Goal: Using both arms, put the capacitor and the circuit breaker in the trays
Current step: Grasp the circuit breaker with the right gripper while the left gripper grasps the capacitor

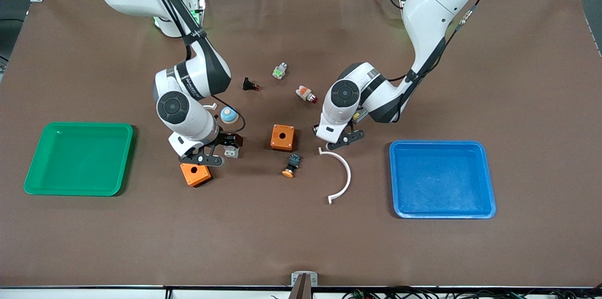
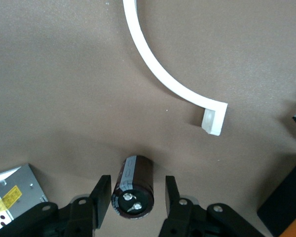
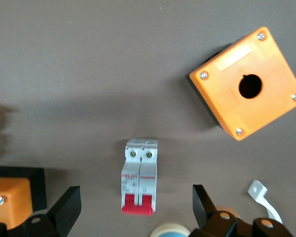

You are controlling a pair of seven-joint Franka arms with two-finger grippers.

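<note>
The circuit breaker has to go in the green tray, so next my right gripper needs to grab it by its red-lever end [image 1: 231, 145].
The capacitor [image 2: 133, 190], a dark stubby cylinder with two metal terminals on its end, lies on the brown mat between the fingers of my left gripper [image 2: 136, 197]. The fingers are open, with a gap on each side. In the front view the left gripper [image 1: 332, 141] is low over the mat by the end of the white arc, and it hides the capacitor. The circuit breaker [image 3: 139, 182], white-grey with red levers, lies between the wide-open fingers of my right gripper [image 3: 135, 207]. In the front view the breaker [image 1: 231, 151] shows just beside the right gripper [image 1: 219, 151].
Around are two orange boxes [image 1: 282, 137] [image 1: 195, 174], a black pushbutton with an orange cap [image 1: 291, 165], a white arc [image 1: 339, 172], an indicator lamp [image 1: 306, 94] and a blue-cream knob [image 1: 229, 114]. The green tray [image 1: 79, 158] is at the right arm's end, the blue tray [image 1: 441, 179] at the left arm's.
</note>
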